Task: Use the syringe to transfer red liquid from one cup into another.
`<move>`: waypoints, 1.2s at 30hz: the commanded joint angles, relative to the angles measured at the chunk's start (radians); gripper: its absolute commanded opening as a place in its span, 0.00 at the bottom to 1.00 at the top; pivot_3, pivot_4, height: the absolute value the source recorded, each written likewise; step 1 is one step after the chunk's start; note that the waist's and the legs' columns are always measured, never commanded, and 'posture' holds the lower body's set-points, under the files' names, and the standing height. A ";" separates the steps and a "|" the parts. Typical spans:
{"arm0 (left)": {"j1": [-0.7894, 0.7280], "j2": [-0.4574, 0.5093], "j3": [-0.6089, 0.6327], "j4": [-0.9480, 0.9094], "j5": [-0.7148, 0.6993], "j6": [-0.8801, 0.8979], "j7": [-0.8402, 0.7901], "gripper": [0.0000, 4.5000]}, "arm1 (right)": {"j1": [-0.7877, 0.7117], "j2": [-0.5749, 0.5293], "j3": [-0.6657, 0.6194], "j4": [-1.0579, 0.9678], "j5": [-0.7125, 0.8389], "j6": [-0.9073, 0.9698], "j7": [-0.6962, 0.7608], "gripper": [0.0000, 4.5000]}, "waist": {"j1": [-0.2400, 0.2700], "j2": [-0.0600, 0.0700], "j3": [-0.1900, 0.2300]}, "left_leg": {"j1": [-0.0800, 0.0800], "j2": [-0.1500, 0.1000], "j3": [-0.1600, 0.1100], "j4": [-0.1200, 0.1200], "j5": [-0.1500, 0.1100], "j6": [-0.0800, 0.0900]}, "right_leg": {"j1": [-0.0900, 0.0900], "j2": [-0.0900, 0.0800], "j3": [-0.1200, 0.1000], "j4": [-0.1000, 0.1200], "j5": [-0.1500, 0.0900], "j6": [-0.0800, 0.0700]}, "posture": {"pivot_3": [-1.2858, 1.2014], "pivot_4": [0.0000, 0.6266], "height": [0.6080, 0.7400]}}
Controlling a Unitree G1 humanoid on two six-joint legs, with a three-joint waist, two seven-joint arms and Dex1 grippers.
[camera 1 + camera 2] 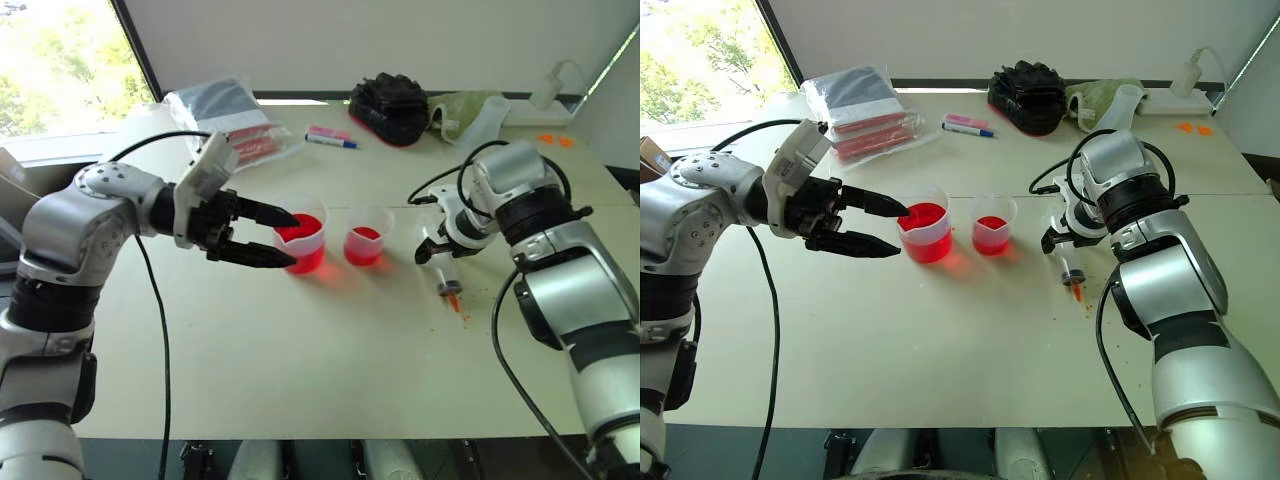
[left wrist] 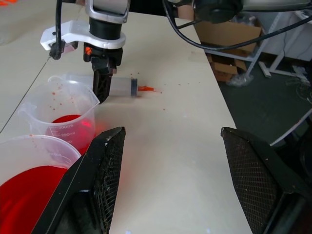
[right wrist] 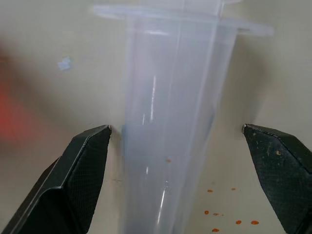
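Observation:
The robot's right gripper should close on the syringe's clear body (image 3: 165, 126) now, because its fingers reach down beside the syringe's body above the red droplets.
The syringe (image 1: 449, 284) lies flat on the table, its orange-red tip (image 2: 145, 88) pointing toward the near edge. My right gripper (image 3: 178, 146) points down over it, open, its two fingers straddling the clear barrel (image 3: 165, 126) without touching it. The larger beaker (image 1: 302, 240) holds red liquid (image 1: 298, 232). The smaller cup (image 1: 367, 237) just to its right holds a little red liquid too. My left gripper (image 1: 292, 240) is open and level, its fingertips at the larger beaker's left side.
Red droplets (image 1: 463, 318) spot the table near the syringe tip. At the back lie a plastic bag (image 1: 225, 120), marker pens (image 1: 330, 137), a black bundle (image 1: 390, 105) and a green cloth (image 1: 460, 110).

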State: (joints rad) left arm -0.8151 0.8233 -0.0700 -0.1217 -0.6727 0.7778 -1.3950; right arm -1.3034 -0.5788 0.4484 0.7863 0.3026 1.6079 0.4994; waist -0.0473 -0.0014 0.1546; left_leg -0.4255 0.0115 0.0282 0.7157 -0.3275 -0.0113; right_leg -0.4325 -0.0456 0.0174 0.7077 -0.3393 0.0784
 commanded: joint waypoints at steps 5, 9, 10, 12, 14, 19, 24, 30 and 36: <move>0.001 0.013 0.039 -0.032 -0.020 0.000 0.011 0.73 | 0.018 -0.006 0.002 -0.043 0.043 0.006 -0.044 0.72 | 0.001 0.000 0.000 | 0.000 0.000 0.000 0.000 0.000 0.000 | 0.000 0.000 0.000 0.000 0.000 0.000 | 0.52 0.24 0.78; 0.007 0.012 0.040 -0.036 -0.023 0.000 0.017 0.73 | 0.022 -0.001 -0.009 -0.048 0.045 0.006 -0.062 0.32 | 0.002 0.000 0.000 | 0.000 0.000 0.000 0.000 0.000 0.000 | 0.000 0.000 0.000 0.000 0.000 0.000 | 0.52 0.24 0.78; 0.009 0.012 0.040 -0.038 -0.024 0.001 0.020 0.73 | 0.027 -0.001 -0.012 -0.051 0.045 0.006 -0.065 0.31 | 0.002 0.000 0.000 | 0.000 0.000 0.000 0.001 0.000 0.000 | 0.000 0.000 0.000 0.000 0.000 0.000 | 0.52 0.24 0.78; 0.014 0.013 0.043 -0.045 -0.028 0.004 0.024 0.73 | 0.039 -0.007 -0.015 -0.063 0.050 0.006 -0.070 0.31 | 0.002 -0.001 -0.001 | 0.000 0.000 0.000 0.001 0.000 0.000 | 0.001 0.000 0.000 0.000 0.000 0.000 | 0.52 0.24 0.78; 0.020 0.016 0.047 -0.049 -0.032 0.006 0.030 0.73 | 0.051 -0.016 -0.021 -0.081 0.057 0.006 -0.076 0.31 | 0.002 -0.002 -0.001 | 0.000 0.000 0.000 0.001 0.000 0.000 | 0.001 0.000 0.000 0.000 0.000 0.000 | 0.52 0.24 0.78; 0.028 0.021 0.086 -0.041 -0.041 0.013 0.064 0.73 | 0.152 -0.052 -0.182 -0.274 0.052 0.006 -0.153 0.31 | 0.003 -0.004 -0.002 | 0.000 0.000 -0.001 0.002 0.000 0.000 | 0.002 0.000 0.000 0.000 0.000 0.000 | 0.52 0.24 0.78; 0.033 0.027 0.116 -0.022 -0.047 0.020 0.078 0.73 | 0.185 -0.033 -0.418 -0.445 0.044 0.006 -0.238 0.31 | 0.002 -0.004 -0.003 | 0.000 0.000 -0.001 0.004 0.000 0.000 | 0.002 -0.001 0.000 0.000 0.000 0.001 | 0.52 0.24 0.78; 0.033 0.030 0.103 0.003 -0.026 -0.003 0.071 0.73 | 0.137 0.011 -0.557 -0.630 0.023 -0.047 -0.291 0.31 | 0.003 -0.004 -0.003 | 0.000 0.000 0.000 0.001 0.000 0.000 | 0.000 0.000 0.000 0.003 0.000 0.001 | 0.52 0.24 0.78; 0.037 0.049 0.096 0.022 0.008 -0.031 0.057 0.73 | 0.123 0.098 -0.627 -0.769 0.042 -0.403 -0.251 0.31 | 0.001 -0.004 -0.002 | 0.000 0.000 0.000 0.001 0.000 0.000 | -0.001 0.000 0.001 0.003 0.000 0.001 | 0.52 0.24 0.78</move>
State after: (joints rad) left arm -0.7768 0.8522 0.0142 -0.0976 -0.6749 0.7700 -1.3290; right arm -1.1380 -0.4812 -0.1478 0.0830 0.3372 1.3236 0.2299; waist -0.0458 -0.0052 0.1522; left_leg -0.4255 0.0112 0.0284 0.7169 -0.3273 -0.0118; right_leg -0.4339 -0.0457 0.0182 0.7113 -0.3390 0.0790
